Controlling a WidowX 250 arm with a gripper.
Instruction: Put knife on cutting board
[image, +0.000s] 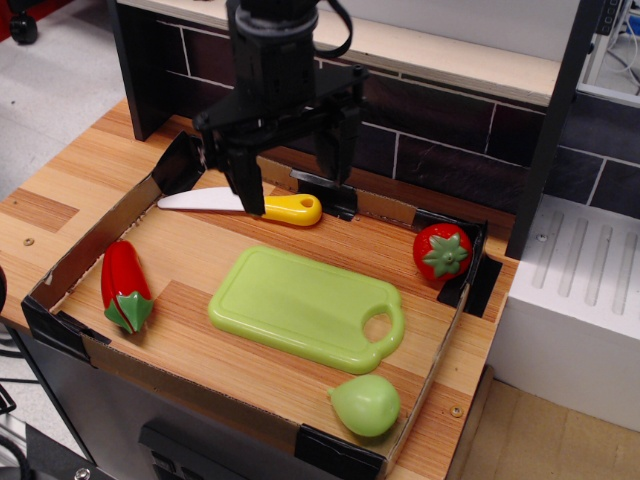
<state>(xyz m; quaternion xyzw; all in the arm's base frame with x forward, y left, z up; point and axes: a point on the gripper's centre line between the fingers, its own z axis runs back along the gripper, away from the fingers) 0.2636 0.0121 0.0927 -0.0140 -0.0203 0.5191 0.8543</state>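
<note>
Next, my gripper takes hold of the knife by its middle, where blade meets handle (262, 205), and moves it onto the cutting board (300, 302).
The knife (262, 205), with a white blade and a yellow handle, lies flat at the back of the tray, blade pointing left. The light-green cutting board (300, 302) lies in the middle of the tray with its handle hole at the right. My black gripper (289, 193) is open and hangs over the knife. Its left finger (243, 180) stands in front of the blade near the handle and its right finger (335, 165) is beyond the handle's right end. It holds nothing.
A low cardboard tray wall (100, 230) rims the wooden surface. A red pepper (124, 285) lies at the left, a red strawberry (441, 251) at the back right, a pale green round fruit (366, 405) at the front right. A dark brick wall (450, 150) stands behind.
</note>
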